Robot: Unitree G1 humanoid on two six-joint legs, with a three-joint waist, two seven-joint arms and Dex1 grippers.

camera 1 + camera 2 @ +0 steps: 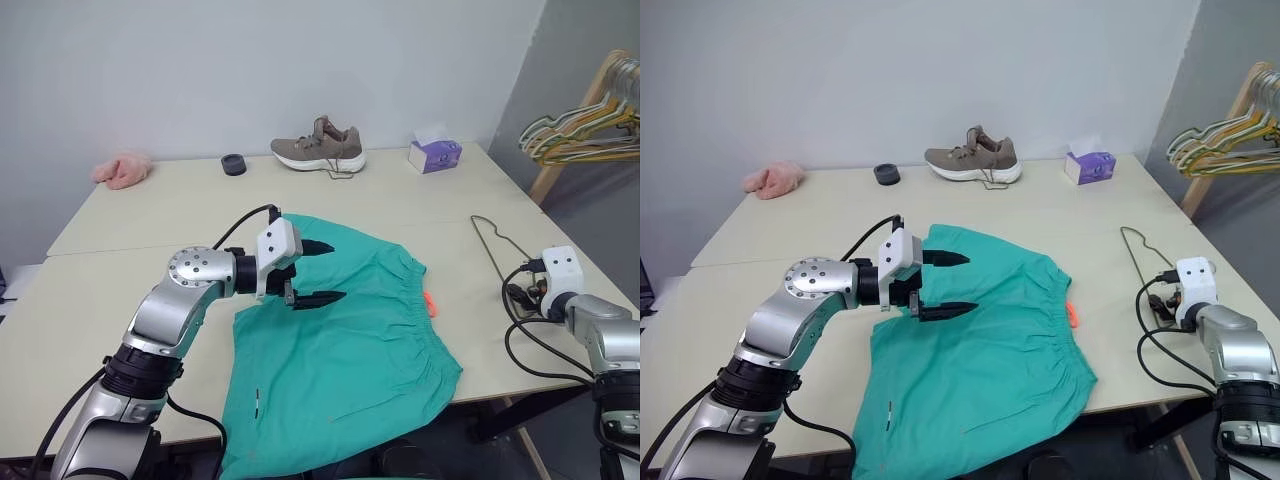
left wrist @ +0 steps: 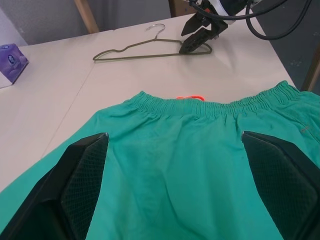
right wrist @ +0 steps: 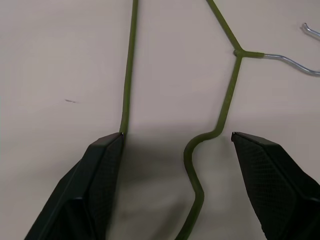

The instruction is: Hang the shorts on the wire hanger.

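Note:
My right gripper grabs the wire hanger by its notched shoulder next. Then it slips the wire hanger into the shorts' waistband.
The teal-green shorts [image 1: 350, 350] lie spread on the table, their gathered waistband and orange tag [image 1: 431, 302] turned toward the right side and one leg hanging over the front edge. My left gripper [image 1: 338, 270] hovers open well above the shorts' upper left part, pointing right, with nothing between its fingers. The olive wire hanger [image 2: 150, 56] lies flat near the table's right edge. My right gripper [image 3: 177, 135] is open low over the hanger's shoulder, with its wire [image 3: 227, 100] running between the fingers. It holds nothing.
Along the back of the table [image 1: 180, 200] sit a brown shoe [image 1: 320, 148], a purple tissue box [image 1: 434, 154], a small black round object [image 1: 234, 164] and a pink cloth [image 1: 123, 169]. Bunched pale hangers [image 1: 580, 130] hang on a wooden rack at the far right.

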